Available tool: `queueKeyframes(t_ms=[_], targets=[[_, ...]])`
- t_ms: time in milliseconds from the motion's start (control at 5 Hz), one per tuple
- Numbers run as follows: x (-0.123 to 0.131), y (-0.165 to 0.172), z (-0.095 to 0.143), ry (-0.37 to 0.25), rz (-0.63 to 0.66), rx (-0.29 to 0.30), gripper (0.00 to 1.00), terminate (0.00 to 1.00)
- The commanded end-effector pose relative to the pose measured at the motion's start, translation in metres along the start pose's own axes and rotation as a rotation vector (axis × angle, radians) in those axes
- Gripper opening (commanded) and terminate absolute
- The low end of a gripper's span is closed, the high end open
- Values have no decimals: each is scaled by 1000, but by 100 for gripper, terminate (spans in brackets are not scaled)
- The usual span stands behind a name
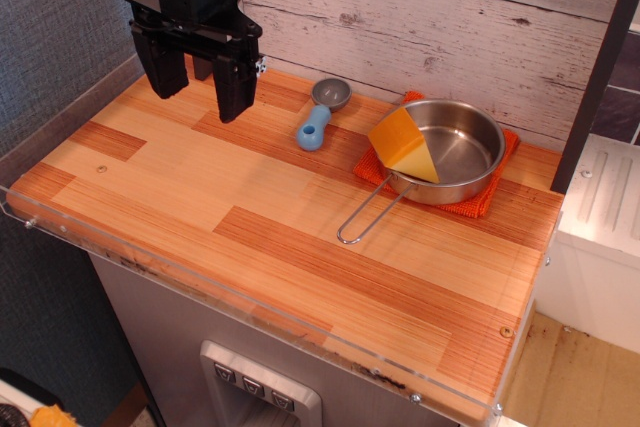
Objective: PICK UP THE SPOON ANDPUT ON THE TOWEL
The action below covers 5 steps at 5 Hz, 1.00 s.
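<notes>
The light-blue spoon needs to go on the towel (487, 199). My gripper should pick up the light-blue spoon by its handle (315, 128) next.
The spoon (320, 115) lies on the wooden table near the back wall, its light blue handle pointing toward the front and its round grey bowl toward the wall. The orange towel (487, 199) lies at the back right, mostly covered by a steel pan (470, 152) that stands on it. My gripper (196, 89) hangs open and empty above the table's back left, to the left of the spoon, apart from it.
A smooth yellow-orange wedge (403, 143) leans on the pan's left rim. The pan's wire handle (366, 219) reaches toward the table's front. A clear plastic rim (250, 309) runs along the front edge. The plank wall stands close behind.
</notes>
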<state>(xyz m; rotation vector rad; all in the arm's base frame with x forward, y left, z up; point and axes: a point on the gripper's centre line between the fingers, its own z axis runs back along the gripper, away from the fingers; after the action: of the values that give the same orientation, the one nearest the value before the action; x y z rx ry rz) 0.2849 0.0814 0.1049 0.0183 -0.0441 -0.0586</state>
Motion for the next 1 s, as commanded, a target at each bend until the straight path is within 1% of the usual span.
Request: queueKeyframes(t_ms=[0,400,600,800], targets=[[0,0,0,0,0,0,100,0],[55,-1,-21,-39,105,38,100,0],[76,-4,-32,-66,131,52,100,0],[85,-8,-49,-55,133,65,100,0]])
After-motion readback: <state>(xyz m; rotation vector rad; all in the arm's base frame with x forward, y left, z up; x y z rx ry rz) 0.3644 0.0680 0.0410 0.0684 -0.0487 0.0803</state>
